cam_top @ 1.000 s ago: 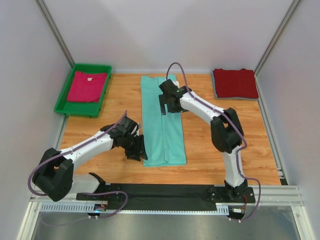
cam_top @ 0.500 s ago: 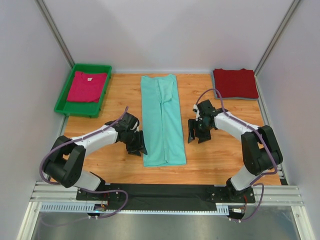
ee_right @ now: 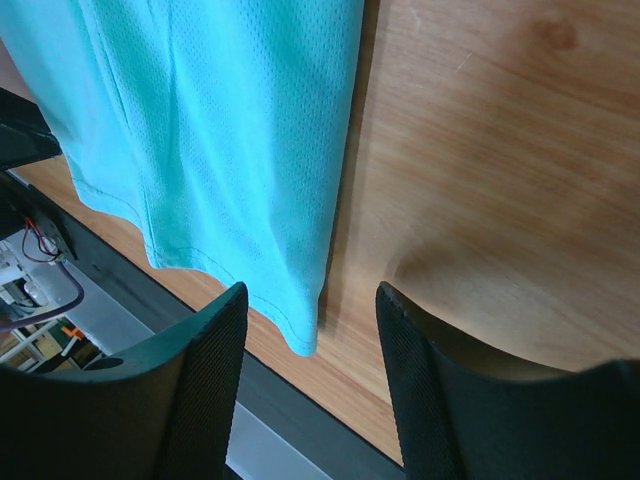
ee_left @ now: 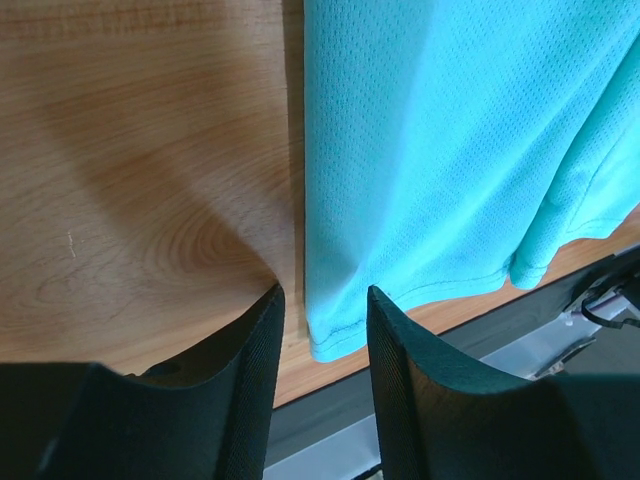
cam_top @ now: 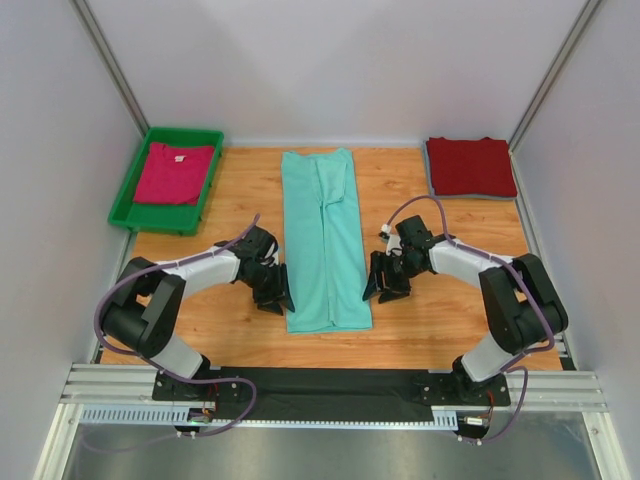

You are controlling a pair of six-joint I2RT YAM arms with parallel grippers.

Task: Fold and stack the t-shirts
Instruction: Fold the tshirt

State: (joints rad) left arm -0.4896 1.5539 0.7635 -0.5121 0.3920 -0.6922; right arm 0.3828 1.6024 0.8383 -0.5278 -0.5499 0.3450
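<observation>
Next, my left gripper grabs the mint-teal t-shirt's near hem corner [cam_top: 292, 325] [ee_left: 327, 328], opposite my right gripper's corner of the t-shirt, to fold the t-shirt evenly.
The mint-teal t-shirt [cam_top: 323, 236] lies folded into a long strip down the middle of the table. My left gripper [cam_top: 276, 295] is open, low over the shirt's near left corner [ee_left: 335, 335], its jaws astride the hem edge. My right gripper [cam_top: 381, 283] is open beside the shirt's near right corner [ee_right: 300, 330], which sits between its jaws. Neither holds cloth. The dark red t-shirt [cam_top: 470, 166] lies folded at the back right. The magenta-pink t-shirt [cam_top: 174, 172] lies in the green tray [cam_top: 128, 205].
The table's near edge and black rail [cam_top: 330, 382] run just below the shirt's hem. Grey walls close in both sides. Bare wood [cam_top: 440, 310] shows right of the strip and bare wood [cam_top: 200, 310] left of it.
My right gripper came from over the shirt's upper part down to its near right corner. My left gripper shifted slightly down and closer to the near left corner.
</observation>
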